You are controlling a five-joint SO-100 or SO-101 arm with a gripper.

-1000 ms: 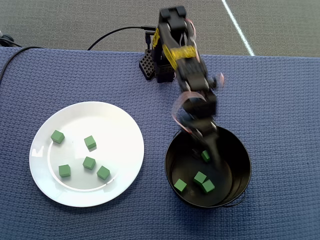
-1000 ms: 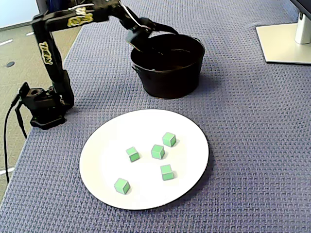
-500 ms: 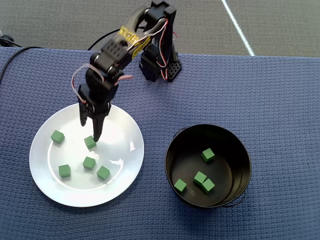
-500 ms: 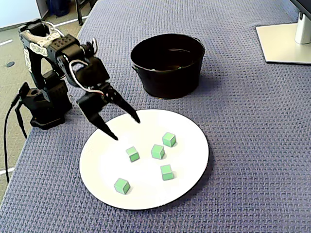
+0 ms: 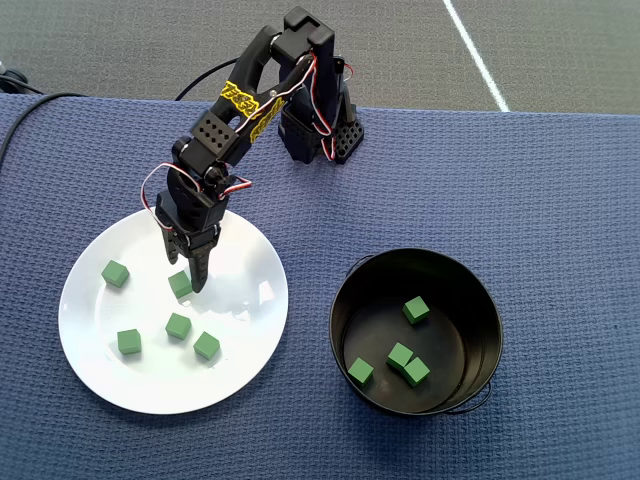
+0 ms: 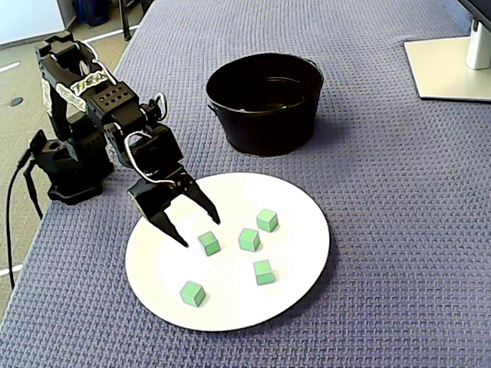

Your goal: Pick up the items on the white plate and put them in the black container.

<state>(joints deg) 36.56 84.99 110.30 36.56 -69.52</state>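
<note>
Next, my gripper grabs the green cube near the plate's middle by its opposite sides to move it into the black container.
Several small green cubes lie on the white plate point(image 5: 240, 290) point(image 6: 299, 230), among them one point(image 5: 180, 284) point(image 6: 209, 243) near its middle. My gripper point(image 5: 185, 272) point(image 6: 199, 232) hangs low over the plate, open, with its two fingertips on either side of that cube's near end. Nothing is held between the fingers. The black container point(image 5: 342, 300) point(image 6: 265, 115) stands to the right of the plate in the overhead view. Several more green cubes point(image 5: 400, 355) lie on its floor. In the fixed view its wall hides them.
The arm's base point(image 5: 320, 135) point(image 6: 69, 169) sits at the edge of the blue woven cloth, with a black cable point(image 5: 30, 108) running off to the left. A white monitor foot point(image 6: 453, 65) stands at the far right corner in the fixed view.
One second ago the gripper was over the black container. It swung across to the plate and has since dropped lower and closer to the middle cube, still open.
</note>
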